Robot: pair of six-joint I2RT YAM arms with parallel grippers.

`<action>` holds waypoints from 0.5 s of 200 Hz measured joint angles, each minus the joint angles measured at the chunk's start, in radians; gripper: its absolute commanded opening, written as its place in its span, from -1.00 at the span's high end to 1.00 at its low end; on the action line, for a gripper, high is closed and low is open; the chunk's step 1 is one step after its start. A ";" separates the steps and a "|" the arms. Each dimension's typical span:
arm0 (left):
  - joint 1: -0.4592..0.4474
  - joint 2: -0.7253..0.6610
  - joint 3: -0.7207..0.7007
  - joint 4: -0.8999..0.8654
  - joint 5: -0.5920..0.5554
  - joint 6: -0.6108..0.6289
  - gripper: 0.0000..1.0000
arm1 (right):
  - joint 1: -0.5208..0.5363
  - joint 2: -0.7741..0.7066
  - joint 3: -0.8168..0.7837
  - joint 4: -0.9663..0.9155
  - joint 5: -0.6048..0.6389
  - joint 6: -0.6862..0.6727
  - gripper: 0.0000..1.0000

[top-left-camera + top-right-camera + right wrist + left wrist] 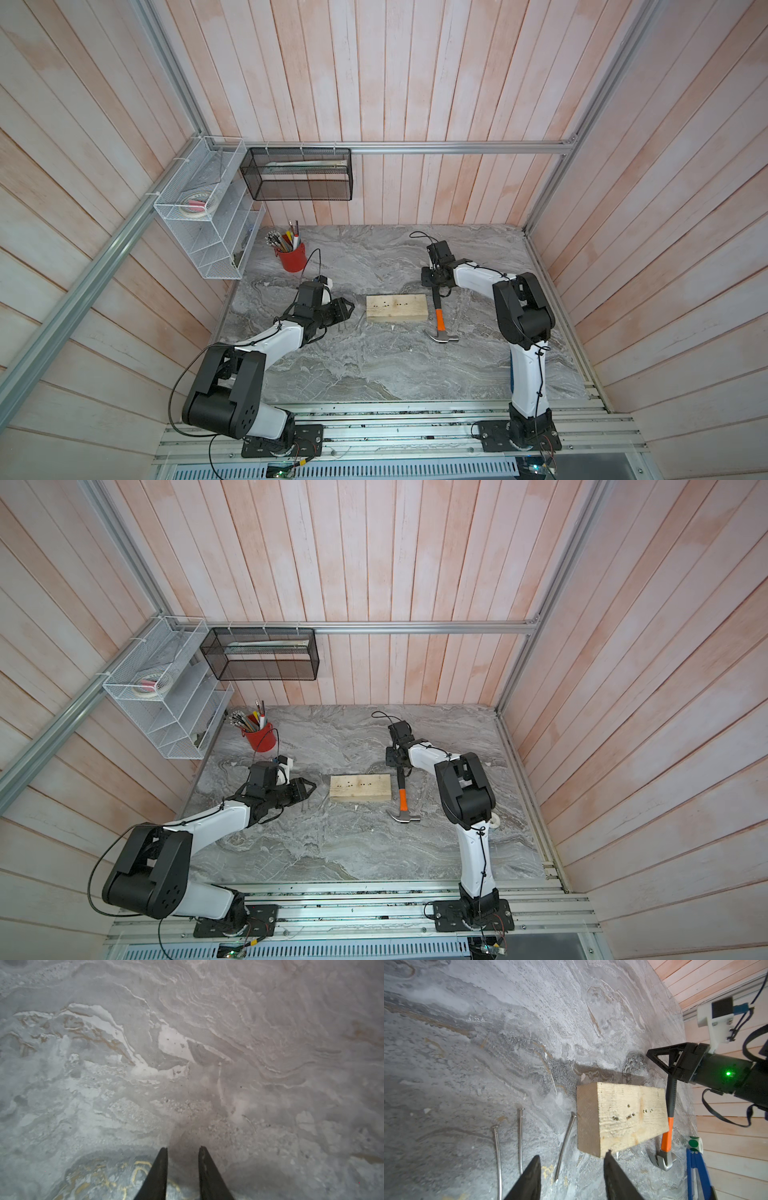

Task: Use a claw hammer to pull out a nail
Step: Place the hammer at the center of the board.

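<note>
The claw hammer's black handle slants down from my right gripper's fingers to the steel head at the tabletop, so it is now time to release the claw hammer.
The claw hammer (439,316) lies right of the wooden block (397,307), its steel head (662,1160) on the table and its orange part (402,792) beside the block. My right gripper (433,282) is shut on the black end of the handle (671,1095); the right wrist view shows only its fingertips (164,1153) over bare table. Three nails lie loose on the table left of the block: one slightly bent nail (565,1145) nearest it, then two straight ones. My left gripper (573,1154) hovers open over them, holding nothing. The block's top has several dark holes.
A red cup (292,259) of pens stands at the back left, under a white wire shelf (208,216) and a black mesh basket (299,174) on the wall. A small green and white thing (694,1144) and a blue-handled tool (695,1174) lie beyond the hammer head.
</note>
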 measured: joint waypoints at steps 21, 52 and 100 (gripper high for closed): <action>0.006 -0.012 -0.001 0.008 0.009 0.000 -0.11 | -0.001 0.000 -0.002 0.005 -0.001 0.003 0.35; 0.011 -0.033 -0.008 0.021 0.010 0.001 -0.11 | -0.001 0.005 -0.002 0.027 0.002 0.001 0.24; 0.026 -0.040 -0.018 0.024 0.013 0.000 -0.42 | -0.001 0.004 -0.005 0.031 0.002 -0.006 -0.03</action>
